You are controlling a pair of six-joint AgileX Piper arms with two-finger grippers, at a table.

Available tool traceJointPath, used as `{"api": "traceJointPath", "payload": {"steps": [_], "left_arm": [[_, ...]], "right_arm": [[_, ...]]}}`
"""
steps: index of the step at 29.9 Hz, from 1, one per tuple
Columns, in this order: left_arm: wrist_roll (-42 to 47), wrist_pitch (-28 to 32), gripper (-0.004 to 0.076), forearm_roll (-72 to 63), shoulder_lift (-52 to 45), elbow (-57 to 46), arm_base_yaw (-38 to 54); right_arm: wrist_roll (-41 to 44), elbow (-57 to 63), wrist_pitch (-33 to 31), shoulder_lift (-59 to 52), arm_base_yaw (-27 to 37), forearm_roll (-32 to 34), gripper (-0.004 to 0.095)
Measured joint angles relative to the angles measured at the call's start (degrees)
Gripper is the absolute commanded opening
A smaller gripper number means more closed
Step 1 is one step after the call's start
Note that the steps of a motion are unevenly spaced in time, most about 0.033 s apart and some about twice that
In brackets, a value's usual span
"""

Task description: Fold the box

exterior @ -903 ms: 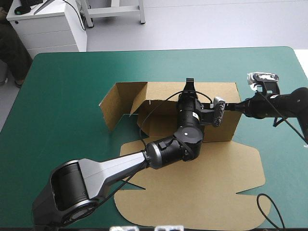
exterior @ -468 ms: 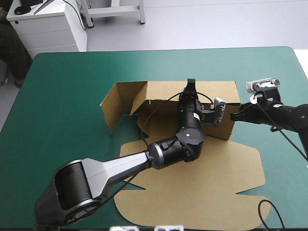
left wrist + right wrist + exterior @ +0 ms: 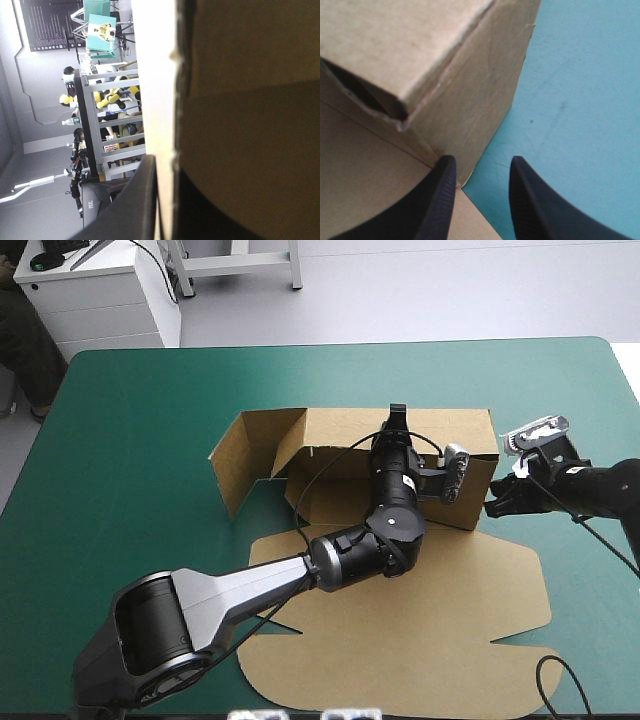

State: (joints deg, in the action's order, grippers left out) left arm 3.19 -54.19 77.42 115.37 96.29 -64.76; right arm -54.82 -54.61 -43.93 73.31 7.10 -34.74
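Note:
The robot needs to fold the box, so its right gripper should next grab the box by its raised side (image 3: 479,95) beside the teal-green cover (image 3: 580,115).
The brown box (image 3: 400,640) sits mid-table with its walls raised at the far side and its lid panel flat toward the front. My left gripper (image 3: 396,418) reaches over the tray and is shut on the back wall's top edge. In the left wrist view the board's pale cut edge (image 3: 167,100) runs between the fingers of the left gripper (image 3: 167,170). My right gripper (image 3: 490,508) hovers low at the box's right front corner. In the right wrist view the right gripper (image 3: 481,162) is open, with the wall corner (image 3: 470,100) just ahead and teal-green cover between its fingers.
A loose side flap (image 3: 240,455) stands up at the box's left end. The flat lid panel reaches almost to the table's front edge (image 3: 420,712). Teal-green cover (image 3: 580,100) lies to the right of the box, beside the right arm.
My right gripper drew back from the right wall's upper part, moving right and then down toward the front corner. The left gripper kept its hold on the back wall.

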Motion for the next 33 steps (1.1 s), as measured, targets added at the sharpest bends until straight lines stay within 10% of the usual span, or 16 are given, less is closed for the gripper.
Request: {"api": "traceJointPath", "payload": {"steps": [23, 33], "left_arm": [[0.4, -0.3, -0.0008, 0.5, 0.2, 0.0, 0.0], [0.5, -0.9, -0.0008, 0.5, 0.2, 0.0, 0.1]], "right_arm": [[-11.8, 0.1, -2.4, 2.7, -0.1, -10.6, 0.0346], [-16.3, 0.1, 4.2, 6.8, 0.1, -19.3, -0.0004]]}}
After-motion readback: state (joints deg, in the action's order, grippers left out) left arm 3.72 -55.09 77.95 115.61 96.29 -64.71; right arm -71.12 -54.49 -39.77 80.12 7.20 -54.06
